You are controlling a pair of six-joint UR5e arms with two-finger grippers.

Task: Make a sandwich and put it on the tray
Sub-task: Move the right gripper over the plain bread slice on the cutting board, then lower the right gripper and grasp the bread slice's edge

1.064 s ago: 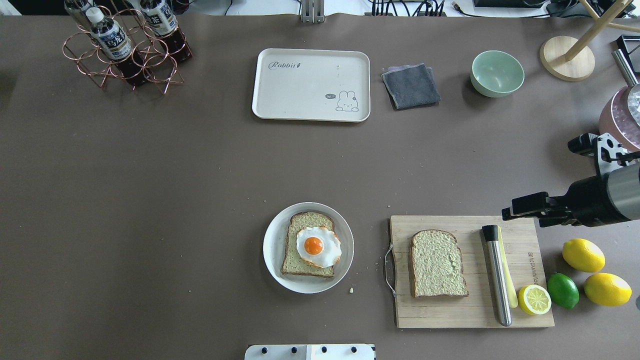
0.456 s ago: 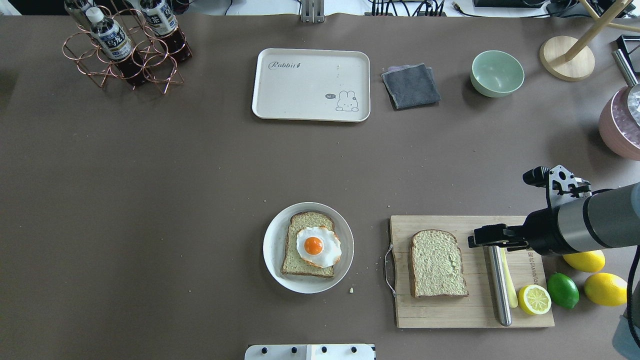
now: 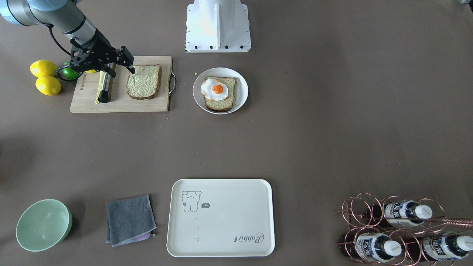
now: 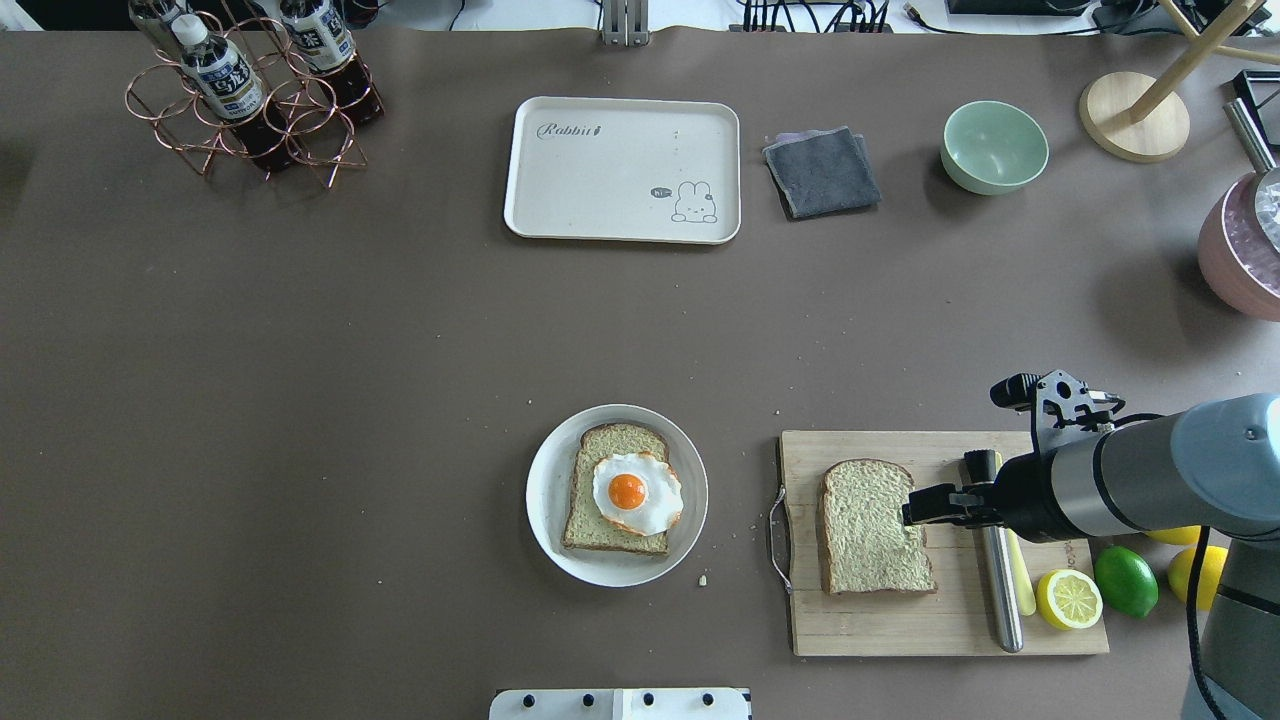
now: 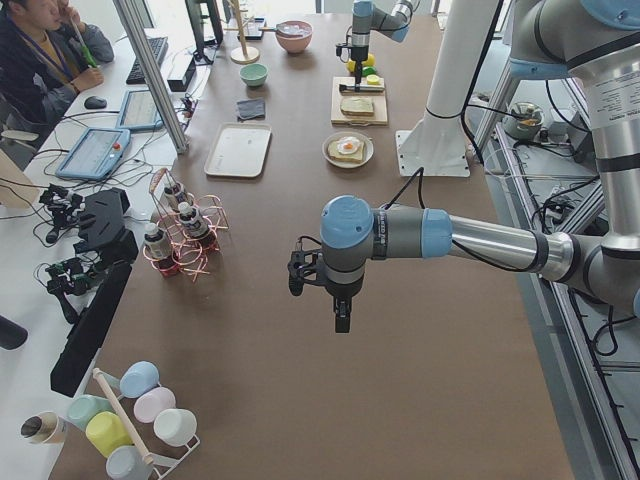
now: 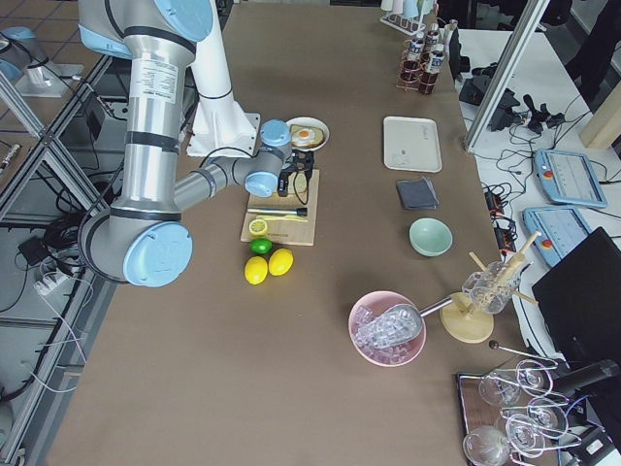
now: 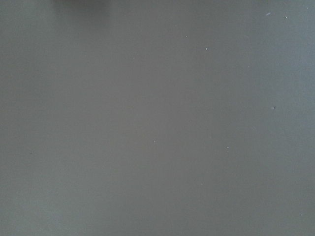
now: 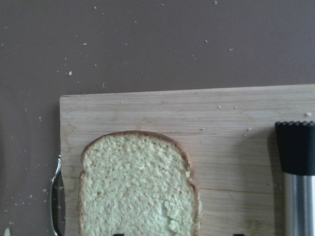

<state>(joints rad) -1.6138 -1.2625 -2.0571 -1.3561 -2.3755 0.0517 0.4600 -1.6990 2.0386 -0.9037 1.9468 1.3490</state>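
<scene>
The robot's right gripper should next grab the second bread slice by its crust edge (image 8: 196, 206), so that the slice can top the fried egg and finish the sandwich.
A round white plate (image 4: 548, 490) holds one bread slice (image 4: 600, 530) with a fried egg (image 4: 637, 492) on top. A second bread slice (image 4: 875, 527) lies on the wooden cutting board (image 4: 880, 630). My right gripper (image 4: 912, 508) is open and empty, just above that slice's right edge; it also shows in the front view (image 3: 130, 63). The right wrist view looks down on this slice (image 8: 138, 187). The cream tray (image 4: 622, 170) lies empty at the far side. My left gripper (image 5: 340, 312) shows only in the exterior left view, over bare table; I cannot tell its state.
A steel muddler (image 4: 997, 560), a lemon half (image 4: 1068, 598), a lime (image 4: 1126, 581) and lemons (image 4: 1205, 570) lie at the board's right. A grey cloth (image 4: 822, 172), a green bowl (image 4: 994, 147), a bottle rack (image 4: 250, 90) and a pink bowl (image 4: 1235, 260) stand farther off.
My right arm has swung in from the table's right edge, over the cutting board, to the right edge of the loose bread slice. Nothing else has moved.
</scene>
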